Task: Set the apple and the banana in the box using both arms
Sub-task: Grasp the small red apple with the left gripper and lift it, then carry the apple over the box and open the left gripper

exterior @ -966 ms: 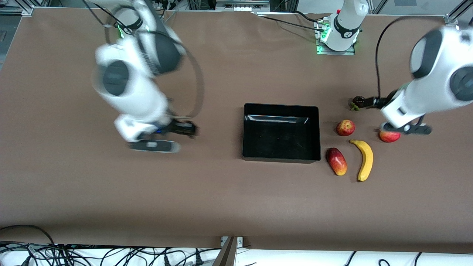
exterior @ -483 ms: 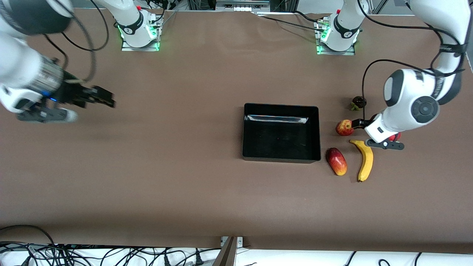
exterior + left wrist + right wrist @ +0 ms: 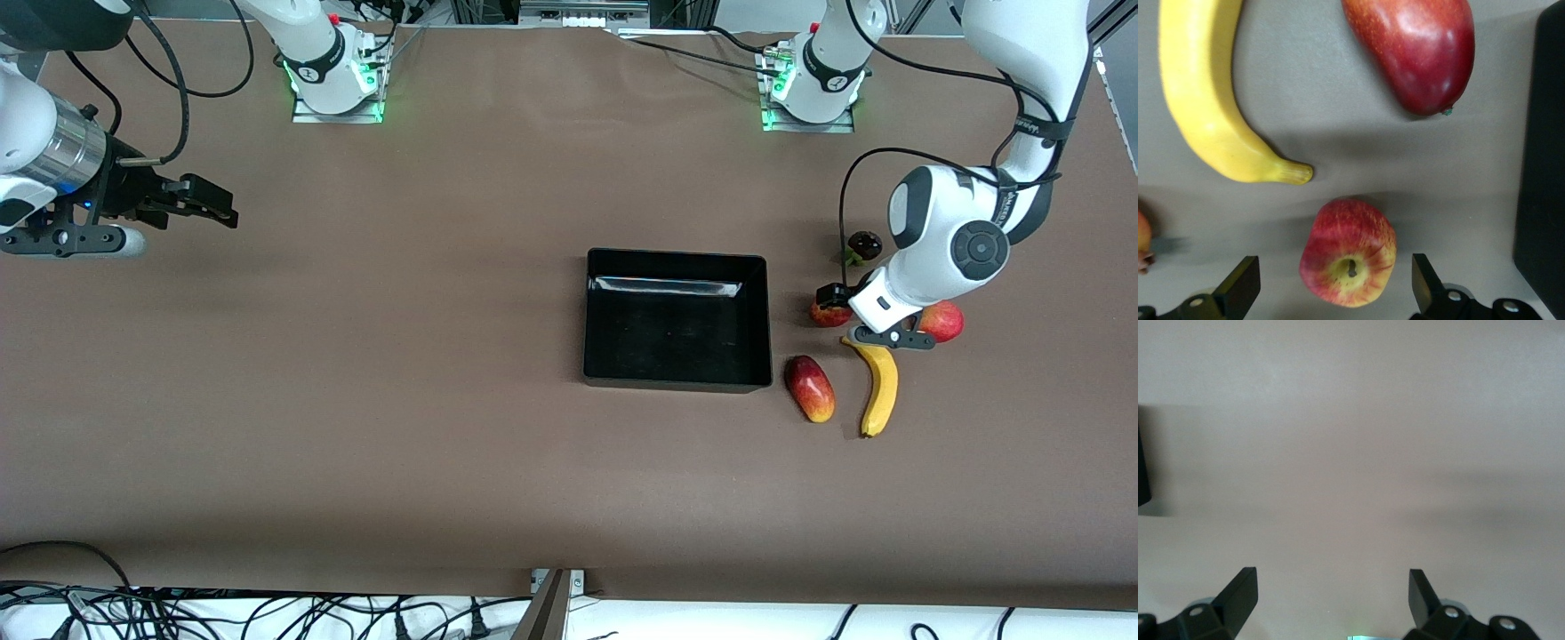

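Note:
I need to grab the apple (image 3: 821, 314) by its round sides with my left gripper next, so that I can place it in the box.
The apple (image 3: 821, 314) lies on the table between the black box (image 3: 763, 267) and a smooth red fruit. My left gripper (image 3: 834, 297) hangs low over the apple, open. In the left wrist view the apple (image 3: 1348, 252) sits between the two spread fingers of the left gripper (image 3: 1333, 263), which do not touch it. The banana (image 3: 881, 387) lies nearer the front camera than the apple, and also shows in the left wrist view (image 3: 1201, 107). My right gripper (image 3: 210, 201) is open and empty at the right arm's end of the table, over bare table in its wrist view (image 3: 1330, 583).
An oblong red-and-yellow fruit (image 3: 810, 388) lies between the box and the banana. A smooth red fruit (image 3: 944, 320) lies beside my left arm's wrist. A small dark fruit (image 3: 864, 244) lies nearer the arm bases. The box wall (image 3: 1541, 133) is close to the apple.
My left gripper has moved from beside the small dark fruit to over the apple. My right arm has swung away from the box to its end of the table.

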Action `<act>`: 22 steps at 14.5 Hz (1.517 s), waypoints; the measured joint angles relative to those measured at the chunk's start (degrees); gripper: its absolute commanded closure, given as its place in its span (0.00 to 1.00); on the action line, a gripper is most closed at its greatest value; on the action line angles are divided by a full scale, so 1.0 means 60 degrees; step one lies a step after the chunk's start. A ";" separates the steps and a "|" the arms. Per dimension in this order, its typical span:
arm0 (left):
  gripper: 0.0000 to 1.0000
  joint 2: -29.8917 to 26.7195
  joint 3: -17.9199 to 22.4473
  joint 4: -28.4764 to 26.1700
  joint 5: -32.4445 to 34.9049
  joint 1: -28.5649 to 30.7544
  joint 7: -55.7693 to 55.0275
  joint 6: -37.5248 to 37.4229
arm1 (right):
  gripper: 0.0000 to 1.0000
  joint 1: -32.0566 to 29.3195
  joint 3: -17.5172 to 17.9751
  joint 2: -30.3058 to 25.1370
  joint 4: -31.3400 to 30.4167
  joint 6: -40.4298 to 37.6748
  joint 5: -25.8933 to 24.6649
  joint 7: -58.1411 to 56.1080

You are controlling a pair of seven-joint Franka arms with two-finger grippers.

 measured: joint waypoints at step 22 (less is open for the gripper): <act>0.68 0.0581 -0.1348 0.4356 0.0076 -0.1672 -0.2613 -0.5160 | 0.00 -0.2597 0.2757 0.0004 0.0394 0.0327 -0.0801 -0.0013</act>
